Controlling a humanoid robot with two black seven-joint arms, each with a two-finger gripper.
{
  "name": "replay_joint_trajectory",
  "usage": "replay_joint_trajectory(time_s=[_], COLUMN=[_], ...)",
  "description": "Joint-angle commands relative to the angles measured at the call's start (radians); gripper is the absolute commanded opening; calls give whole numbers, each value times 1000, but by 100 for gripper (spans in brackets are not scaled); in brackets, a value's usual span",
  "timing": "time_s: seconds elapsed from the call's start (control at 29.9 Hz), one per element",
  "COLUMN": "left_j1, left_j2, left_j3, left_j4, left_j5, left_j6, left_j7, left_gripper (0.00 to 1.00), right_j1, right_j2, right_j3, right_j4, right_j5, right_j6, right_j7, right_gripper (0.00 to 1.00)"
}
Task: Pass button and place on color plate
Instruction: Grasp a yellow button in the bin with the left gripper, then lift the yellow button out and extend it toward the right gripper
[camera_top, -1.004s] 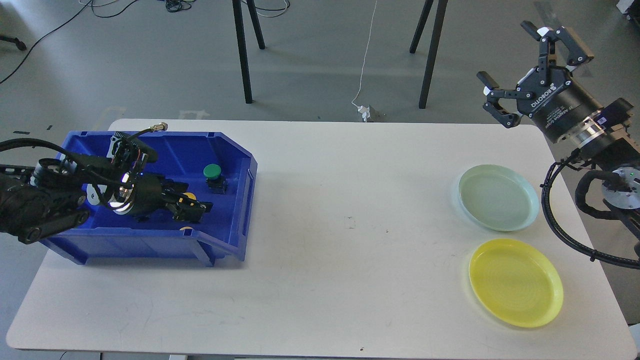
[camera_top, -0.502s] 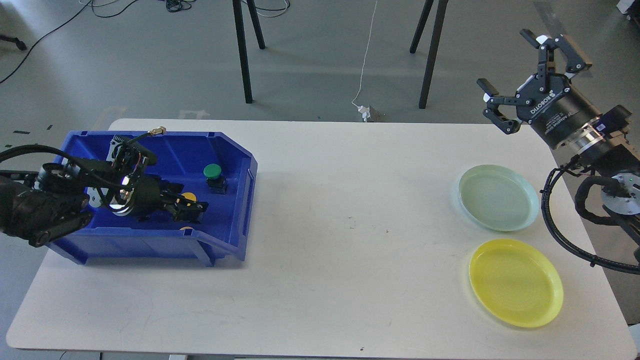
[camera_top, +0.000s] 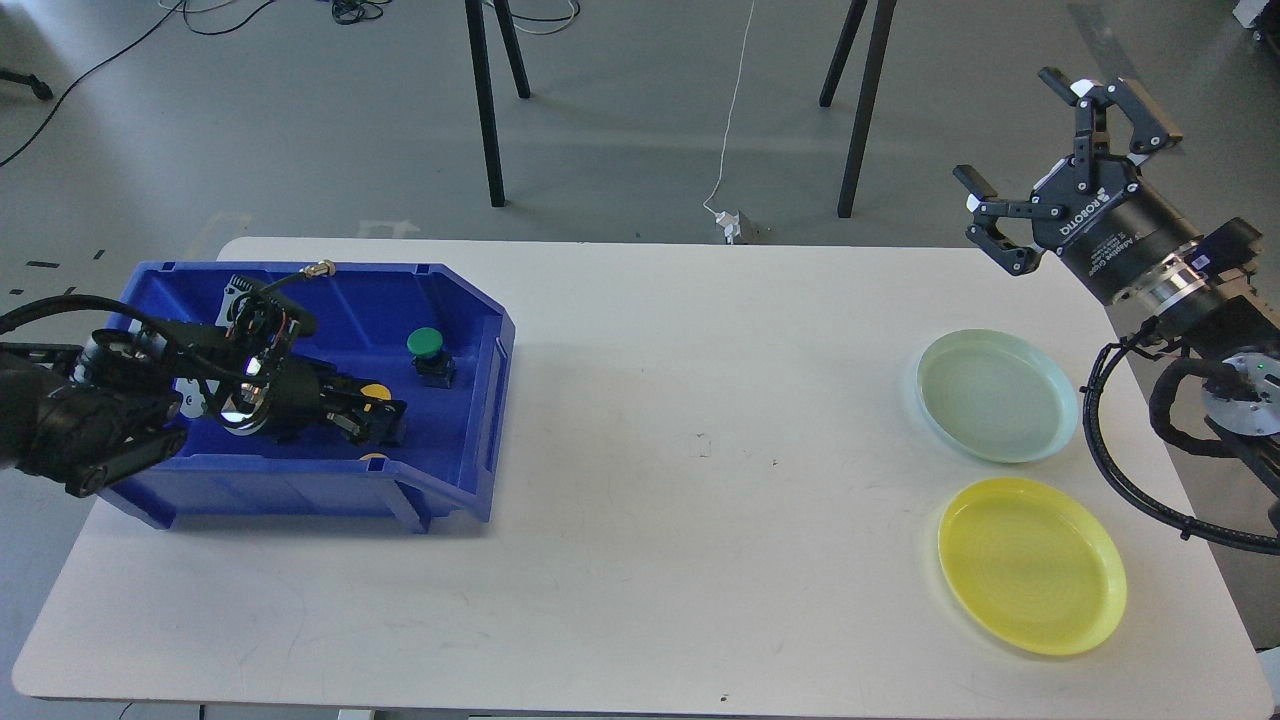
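Next, the right gripper grabs the yellow button's black base, to place the button on the yellow plate (camera_top: 1031, 564).
A blue bin (camera_top: 470, 420) stands at the table's left. In it are a green button (camera_top: 427, 345) on a black base, a yellow button (camera_top: 376, 391) and a second yellow button (camera_top: 373, 458) by the front wall. My left gripper (camera_top: 383, 422) is low inside the bin, right beside the first yellow button and partly covering it. Its dark fingers cannot be told apart. My right gripper (camera_top: 1040, 160) is open and empty, held high past the table's back right corner. A pale green plate (camera_top: 997, 396) and a yellow plate (camera_top: 1031, 564) lie empty at the right.
The white table (camera_top: 700, 500) runs between the bin and the plates. Black stand legs (camera_top: 487, 110) and a white cable (camera_top: 730, 130) are on the floor behind it. My right arm's cables (camera_top: 1110, 450) hang over the table's right edge.
My left gripper has drawn back a little to the left inside the bin, staying low by the yellow button. My right gripper has shifted slightly and stays open.
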Motion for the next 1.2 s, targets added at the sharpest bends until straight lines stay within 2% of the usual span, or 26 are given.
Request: replay_joint_trajectory(time_s=[0.0,0.1,0.17,0.3,0.4,0.64,0.8,0.9,0.97,1.07,1.17], left_j1=[2,0,-4,-58,-115,-155,-144,-141,-141,-121,-58], left_j2=[0,0,0,31,118,322,462,432,349,209,58], left_j3=[2,0,-9,-38,-110,-412,-639,-702,-719,-729,-770], left_j4=[-1,-1,-3,-70,-164,-357,-618,-685,-682,-631,-565], left_j5=[1,1,0,-8,-8,-11,-152,-333,-414,-494,-568], left_j6=[1,1,3,-2,-48,-235,-312,-321,-320,-304,-304], left_j7=[0,0,0,0,0,0,0,0,0,0,0], left_gripper=[25,7,4,4,4,5,4,5,5,5,6], right_j1=[-5,-5,-5,-5,-5,-14,-51,-91,-138,-194,-243], right_j2=[0,0,0,0,0,0,-38,-98,-120,-159,-189], right_j3=[0,0,0,12,18,81,90,84,77,77,83], right_j4=[0,0,0,0,-6,-66,-25,87,171,302,399], right_j5=[1,1,1,0,0,3,3,-2,-32,-123,-142], right_j6=[0,0,0,0,0,0,0,0,-4,-54,-58], right_j7=[1,1,1,1,0,1,1,1,1,1,3], right_gripper=[100,100,100,100,100,100,100,100,100,100,100])
